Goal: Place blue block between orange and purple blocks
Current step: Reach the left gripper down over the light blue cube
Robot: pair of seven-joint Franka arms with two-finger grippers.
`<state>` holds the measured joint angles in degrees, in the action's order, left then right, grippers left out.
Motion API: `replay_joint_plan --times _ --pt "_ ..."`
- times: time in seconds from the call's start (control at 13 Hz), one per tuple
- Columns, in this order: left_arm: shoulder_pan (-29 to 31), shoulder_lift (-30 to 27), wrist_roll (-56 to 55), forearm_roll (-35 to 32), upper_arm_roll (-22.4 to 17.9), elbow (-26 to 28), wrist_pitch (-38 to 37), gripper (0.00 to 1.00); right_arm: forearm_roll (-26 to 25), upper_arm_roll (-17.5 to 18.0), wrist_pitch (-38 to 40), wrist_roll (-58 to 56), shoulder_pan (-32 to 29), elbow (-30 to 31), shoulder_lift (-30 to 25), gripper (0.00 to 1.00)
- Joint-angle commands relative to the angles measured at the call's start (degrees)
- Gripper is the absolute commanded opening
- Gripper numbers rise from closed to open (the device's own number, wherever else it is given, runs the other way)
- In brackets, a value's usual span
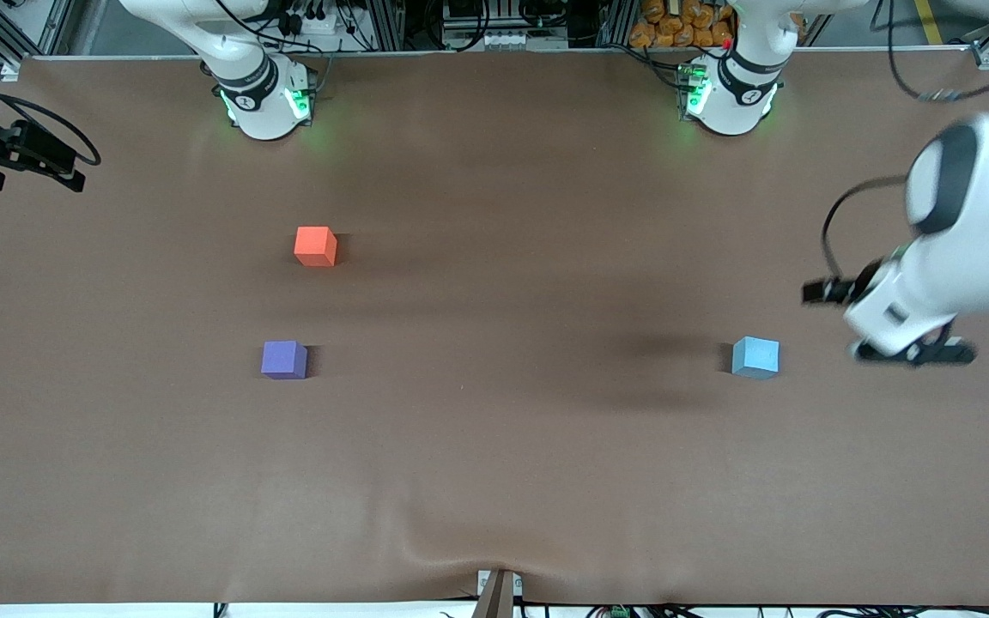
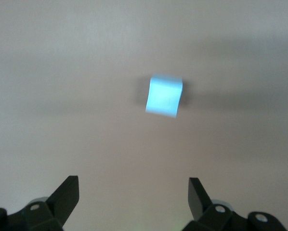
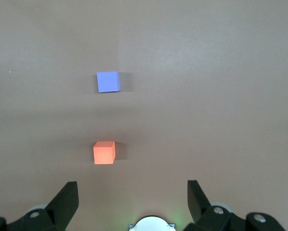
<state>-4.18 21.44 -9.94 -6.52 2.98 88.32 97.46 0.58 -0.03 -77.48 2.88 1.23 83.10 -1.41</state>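
My left gripper should next grab the blue block (image 1: 755, 358) by opposite sides, to go between the orange and purple blocks.
The blue block (image 1: 755, 358) (image 2: 164, 95) sits alone on the brown table toward the left arm's end. My left gripper (image 1: 911, 352) (image 2: 133, 192) hangs in the air beside it, over the table, open and empty. The block lies ahead of its fingertips and apart from them. The orange block (image 1: 316, 246) (image 3: 104, 152) and the purple block (image 1: 283, 360) (image 3: 108, 81) lie toward the right arm's end, the purple one nearer the front camera, with a gap between them. My right gripper (image 3: 132, 192) is open and empty, high above its own base.
The two arm bases (image 1: 264, 103) (image 1: 731, 94) stand along the table's back edge. A black device on a mount (image 1: 22, 154) juts in at the right arm's end. A small clamp (image 1: 499, 592) sits at the front edge, where the cloth ripples.
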Motion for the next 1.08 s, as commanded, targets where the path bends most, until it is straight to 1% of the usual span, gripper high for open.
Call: replay_joint_plan --times 0.0,0.15,0.23,0.38,0.54,0.62,0.77,1.0 --pt "-0.9 6.1 -10.1 2.4 0.2 -2.1 7.5 1.0 0.3 0.0 1.3 -0.7 -0.3 -1.2 0.4 1.0" --pt "-1.4 11.6 -13.0 2.5 0.2 -1.9 12.9 1.0 0.3 0.0 1.4 -0.8 -0.3 -1.2 0.4 1.0" --pt "-1.5 13.1 -13.0 2.4 0.2 -1.2 14.6 1.0 0.3 0.0 1.4 -0.7 -0.3 -1.2 0.4 1.0" --pt "-1.4 13.8 -11.8 1.2 0.2 1.9 20.2 1.0 0.3 0.0 1.6 -0.7 -0.2 -1.2 0.4 1.0" --pt "-1.2 13.7 -5.1 -2.8 0.2 4.7 20.7 1.0 0.3 0.0 1.9 -0.7 -0.3 -1.2 0.4 1.0" --pt "-1.1 13.5 -2.7 -2.9 0.2 6.7 20.6 1.0 0.3 0.0 1.9 -0.7 -0.3 -1.2 0.4 1.0" --pt "-1.6 13.8 -2.7 -2.9 0.2 9.9 20.7 1.0 0.3 0.0 2.0 -0.7 -0.3 -1.2 0.4 1.0" --pt "-2.5 14.9 -2.4 -3.2 0.2 10.3 20.7 1.0 0.3 0.0 2.1 -0.7 -0.3 -1.1 0.4 1.0"
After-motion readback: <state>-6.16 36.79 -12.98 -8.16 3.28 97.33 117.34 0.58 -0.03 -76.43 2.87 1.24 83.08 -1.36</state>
